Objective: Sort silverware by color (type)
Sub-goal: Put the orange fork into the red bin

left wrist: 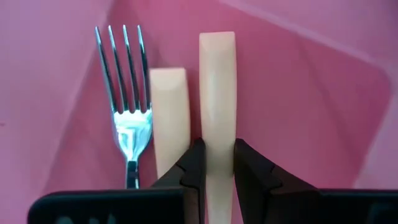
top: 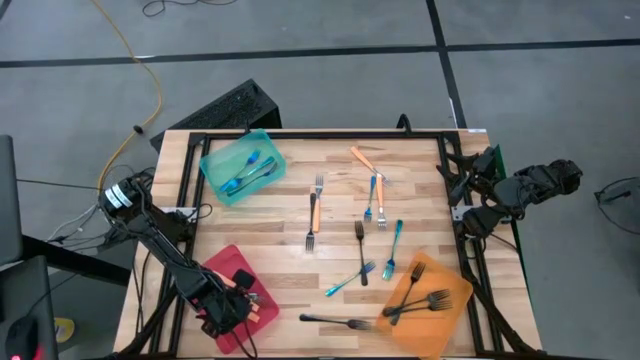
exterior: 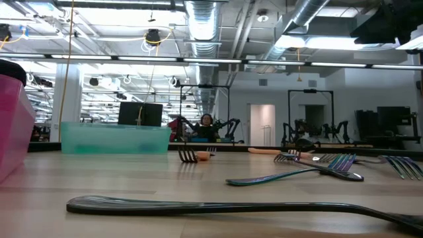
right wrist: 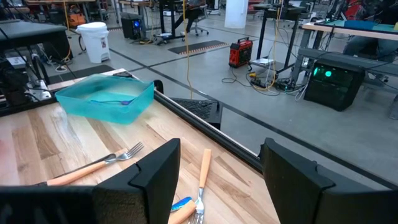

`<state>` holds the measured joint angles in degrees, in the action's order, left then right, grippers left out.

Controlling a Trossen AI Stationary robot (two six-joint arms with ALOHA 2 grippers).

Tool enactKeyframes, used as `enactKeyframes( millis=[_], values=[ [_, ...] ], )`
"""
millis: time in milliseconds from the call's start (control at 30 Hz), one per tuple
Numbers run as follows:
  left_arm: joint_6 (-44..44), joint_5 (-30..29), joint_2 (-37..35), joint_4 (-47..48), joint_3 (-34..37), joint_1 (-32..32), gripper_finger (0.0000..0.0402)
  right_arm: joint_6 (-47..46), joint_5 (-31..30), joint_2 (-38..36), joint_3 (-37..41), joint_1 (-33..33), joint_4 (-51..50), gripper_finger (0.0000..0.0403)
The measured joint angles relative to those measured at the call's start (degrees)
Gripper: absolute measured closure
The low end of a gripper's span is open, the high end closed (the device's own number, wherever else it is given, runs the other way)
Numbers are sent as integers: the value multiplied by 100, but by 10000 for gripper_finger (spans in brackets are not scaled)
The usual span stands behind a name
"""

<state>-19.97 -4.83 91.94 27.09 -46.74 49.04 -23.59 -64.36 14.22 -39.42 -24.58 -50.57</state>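
Note:
The orange handle is low inside the red tray beside another fork in the left wrist view, so my left gripper should open.
My left gripper hangs over the red tray at the table's near left corner, shut on an orange-handled fork. Beside it in the tray lie another orange handle and a fork's metal tines. More silverware lies loose mid-table: orange-handled forks, blue forks and black forks. My right gripper waits open just inside the table's right edge. My left gripper pinches the fork's orange handle by its two long edges between the two fingers, coming from above and pointing steeply down. The handle's free end reaches out past the fingertips. The gripper hides the tines. Whether the fork touches the tray floor, I cannot tell.
A teal tray holding blue forks stands at the far left. An orange tray holding black forks sits at the near right. Bare wood lies between the red tray and the loose forks.

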Motion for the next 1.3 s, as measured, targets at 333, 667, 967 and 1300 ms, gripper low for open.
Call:
enactKeyframes(
  millis=[333,667,967,1300],
  values=[
    [-65,-9,2,-60,0,-1,354,2,0,2,0,0,-2,161],
    [-63,115,4,-107,0,-2,321,2,0,0,0,0,-2,161],
    [-115,245,4,-105,0,-2,292,0,2,0,0,0,-2,161],
    [-56,259,4,904,-558,-2,290,2,0,0,0,-1,0,161]
  ],
)
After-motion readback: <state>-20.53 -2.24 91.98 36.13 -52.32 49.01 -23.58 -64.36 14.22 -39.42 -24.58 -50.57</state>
